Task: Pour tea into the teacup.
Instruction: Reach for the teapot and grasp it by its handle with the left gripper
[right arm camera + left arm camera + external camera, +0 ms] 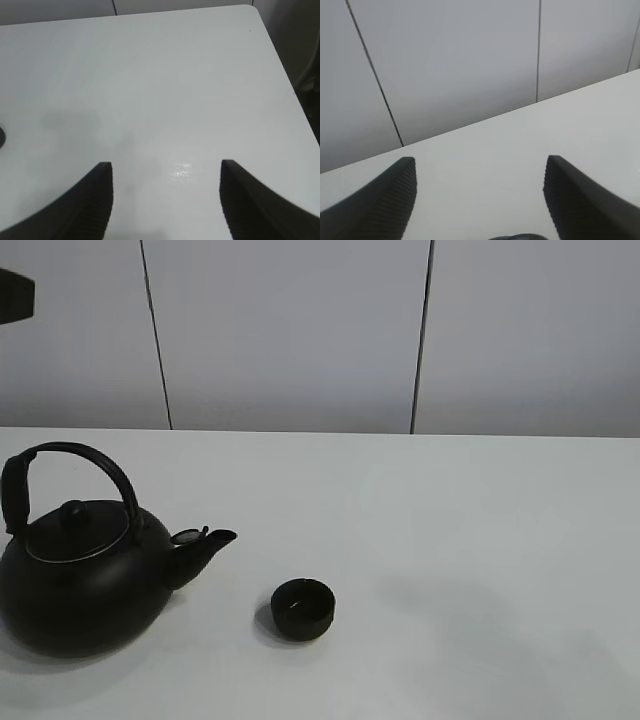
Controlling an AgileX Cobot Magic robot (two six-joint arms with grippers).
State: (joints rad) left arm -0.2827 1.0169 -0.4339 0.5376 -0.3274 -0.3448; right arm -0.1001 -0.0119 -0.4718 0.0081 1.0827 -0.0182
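Observation:
I need to pour tea into the teacup, so my left gripper should next grab the kettle by the leg of its handle opposite its spout.
The teacup (303, 609), small, round and matte black, stands on the white table (450, 540) near the front middle. Its inside is dark with one tiny glint, and I cannot make out any tea. To its left stands a big black kettle (85, 585) with an arched handle, its spout (205, 548) pointing right toward the cup. My left gripper (480, 160) is open with nothing between its fingers, above the table and facing the wall. My right gripper (166, 164) is open too, over bare table. Only part of the left gripper shows in the exterior high view.
Grey wall panels (300, 330) rise behind the table's far edge. Part of my left gripper juts in at the upper left of the exterior high view. The right wrist view shows the table's rounded corner (252, 10) and side edge.

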